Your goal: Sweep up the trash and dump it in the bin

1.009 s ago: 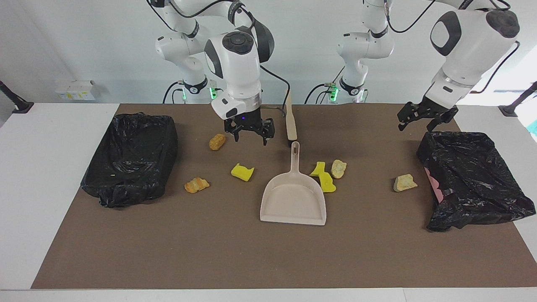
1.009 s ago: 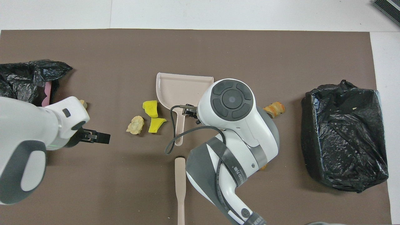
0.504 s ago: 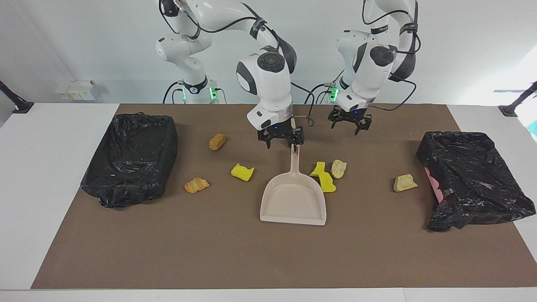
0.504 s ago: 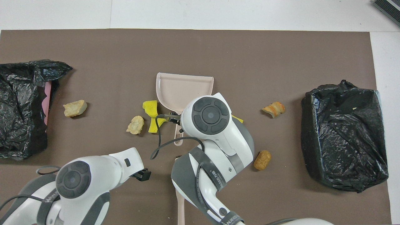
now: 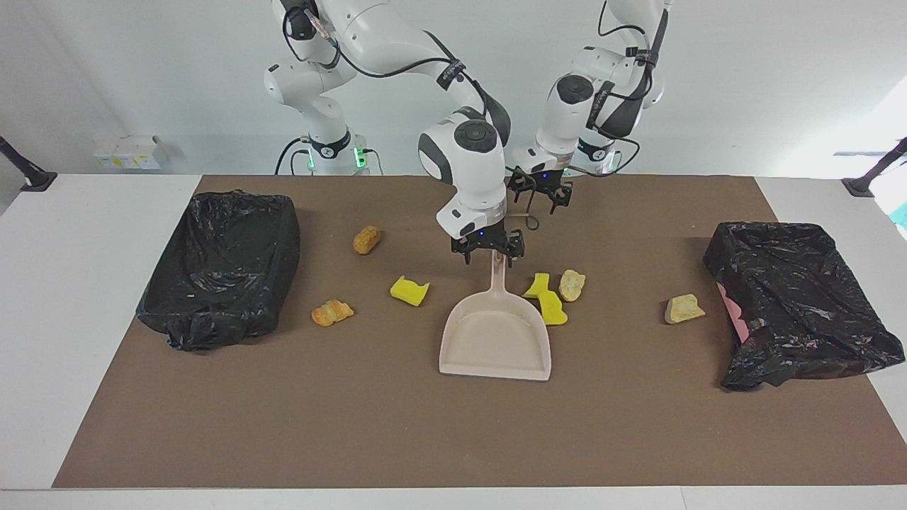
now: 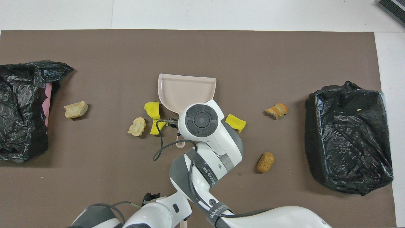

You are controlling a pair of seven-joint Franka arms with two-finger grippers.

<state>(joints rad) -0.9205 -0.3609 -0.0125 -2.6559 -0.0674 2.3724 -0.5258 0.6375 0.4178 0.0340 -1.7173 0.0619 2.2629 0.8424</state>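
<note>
The beige dustpan needs to be grabbed next by its handle (image 6: 180,143) with the robot's right gripper, so that it can carry the swept-up trash to a black-bagged bin (image 6: 348,138).
The beige dustpan (image 5: 496,333) (image 6: 186,90) lies mid-mat with its handle pointing toward the robots. My right gripper (image 5: 490,249) is open and low over the handle's end; in the overhead view its own wrist hides it. Several small lumps of trash lie around the pan: yellow ones (image 5: 409,290) (image 5: 553,309) (image 5: 537,285), beige ones (image 5: 571,285) (image 5: 684,308) and orange-brown ones (image 5: 331,312) (image 5: 366,239). Black-bagged bins stand at each end of the mat (image 5: 220,269) (image 5: 793,304). My left gripper (image 5: 540,193) hangs open over the mat's edge nearest the robots.
A loose cable (image 6: 161,148) trails from the right wrist over the mat beside the dustpan handle. White table (image 5: 85,319) borders the brown mat (image 5: 425,432). A small white box (image 5: 127,152) sits near the wall at the right arm's end.
The right gripper moved a little sideways above the dustpan handle and lowered. The left arm swung from above the bin at its end back toward its base.
</note>
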